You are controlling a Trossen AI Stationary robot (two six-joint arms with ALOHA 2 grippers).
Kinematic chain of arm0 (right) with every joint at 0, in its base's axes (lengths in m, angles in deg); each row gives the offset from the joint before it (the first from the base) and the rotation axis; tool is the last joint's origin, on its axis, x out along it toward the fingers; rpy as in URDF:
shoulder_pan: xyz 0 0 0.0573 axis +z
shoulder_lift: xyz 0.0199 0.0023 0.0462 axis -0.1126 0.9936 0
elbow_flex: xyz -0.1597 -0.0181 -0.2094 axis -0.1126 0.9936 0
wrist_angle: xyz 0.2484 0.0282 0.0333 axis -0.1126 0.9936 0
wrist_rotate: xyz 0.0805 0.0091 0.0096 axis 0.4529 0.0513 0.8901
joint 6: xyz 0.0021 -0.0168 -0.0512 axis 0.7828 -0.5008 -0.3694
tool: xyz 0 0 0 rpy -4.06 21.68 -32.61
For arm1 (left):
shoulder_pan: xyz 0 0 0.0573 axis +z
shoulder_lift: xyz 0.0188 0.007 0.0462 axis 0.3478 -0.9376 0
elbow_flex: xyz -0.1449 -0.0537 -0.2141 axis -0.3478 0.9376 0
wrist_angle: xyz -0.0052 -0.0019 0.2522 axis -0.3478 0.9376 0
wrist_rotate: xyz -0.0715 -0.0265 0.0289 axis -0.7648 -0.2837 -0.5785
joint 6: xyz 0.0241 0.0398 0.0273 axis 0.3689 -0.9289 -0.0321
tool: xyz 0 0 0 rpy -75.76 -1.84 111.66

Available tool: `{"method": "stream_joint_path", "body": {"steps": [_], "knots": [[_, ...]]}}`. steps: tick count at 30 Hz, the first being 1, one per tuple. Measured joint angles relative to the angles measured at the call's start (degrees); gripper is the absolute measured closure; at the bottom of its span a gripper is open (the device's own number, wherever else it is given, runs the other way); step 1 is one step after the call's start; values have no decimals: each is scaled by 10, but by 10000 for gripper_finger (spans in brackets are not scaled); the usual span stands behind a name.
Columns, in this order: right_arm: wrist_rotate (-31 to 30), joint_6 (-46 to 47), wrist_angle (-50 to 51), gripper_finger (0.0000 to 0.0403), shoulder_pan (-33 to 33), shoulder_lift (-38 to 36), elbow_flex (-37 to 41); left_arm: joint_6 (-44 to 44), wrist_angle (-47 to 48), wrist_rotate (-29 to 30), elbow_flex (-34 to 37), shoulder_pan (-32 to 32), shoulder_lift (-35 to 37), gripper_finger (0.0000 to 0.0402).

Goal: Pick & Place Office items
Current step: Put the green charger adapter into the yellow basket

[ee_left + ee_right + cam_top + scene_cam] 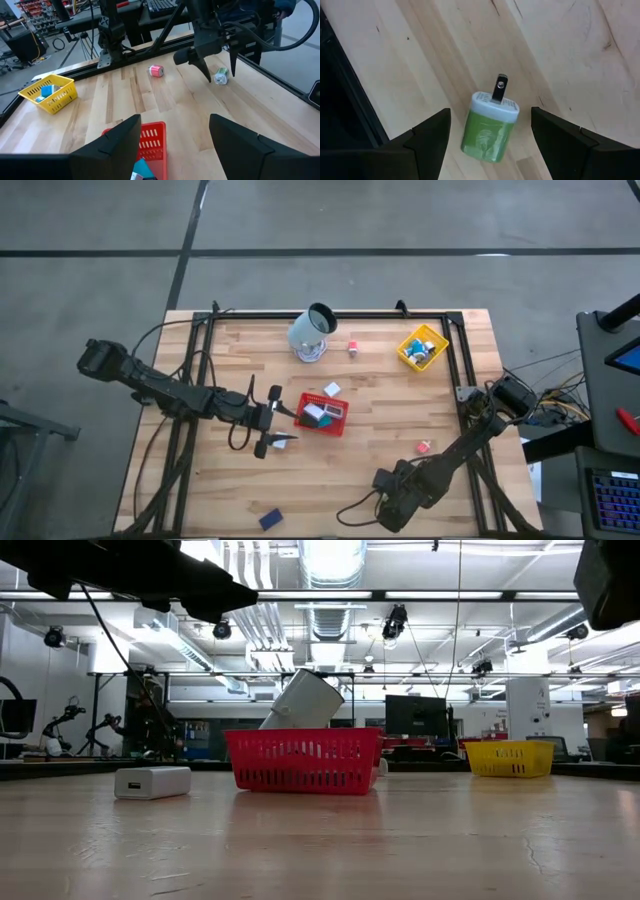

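Note:
Both fingers of my right gripper are level with the white cap (494, 106), on either side of the green body (486, 136). It is time to close now. Closing now would catch the green charger plug.
A green charger plug (489, 131) with a white cap and a metal prong lies on its side on the wood near the table's front right. My right gripper (490, 112) points down over it, open, one finger on each side and neither touching it. In the left wrist view the plug (221, 77) lies below that gripper (220, 69). In the high view the right gripper (385, 492) hides the plug. My left gripper (275, 422) waits open beside the red mesh tray (340, 423), which holds white, black and teal items. A pink item (423, 446) lies on the wood.
A yellow mesh tray (408, 355) with blue and white items stands at the far right. A pale cup (312, 332) lies tilted at the far middle, with a small pink-and-white item (353, 347) beside it. A dark blue block (270, 520) lies near the front edge. A white block (152, 782) lies left of the red tray.

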State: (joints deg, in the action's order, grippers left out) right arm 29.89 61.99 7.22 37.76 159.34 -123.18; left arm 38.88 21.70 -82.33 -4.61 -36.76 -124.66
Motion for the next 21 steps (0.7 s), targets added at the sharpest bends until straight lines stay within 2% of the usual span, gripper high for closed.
{"method": "stream_joint_path", "body": {"steps": [4, 8, 13, 19, 21], "knots": [[0, 0, -3, 135, 0, 0, 3, 0, 0, 0, 0, 0, 0, 161], [-3, 0, -2, 153, 0, 0, 3, 0, 0, 0, 0, 0, 0, 161], [-11, -3, -1, 198, 0, 0, 3, 0, 0, 0, 0, 0, 0, 161], [-15, -8, -4, 271, 0, 0, 6, 0, 0, 0, 0, 0, 0, 161], [-15, -14, -10, 280, 0, -1, 8, 0, 0, 0, 0, 0, 0, 161]]}}
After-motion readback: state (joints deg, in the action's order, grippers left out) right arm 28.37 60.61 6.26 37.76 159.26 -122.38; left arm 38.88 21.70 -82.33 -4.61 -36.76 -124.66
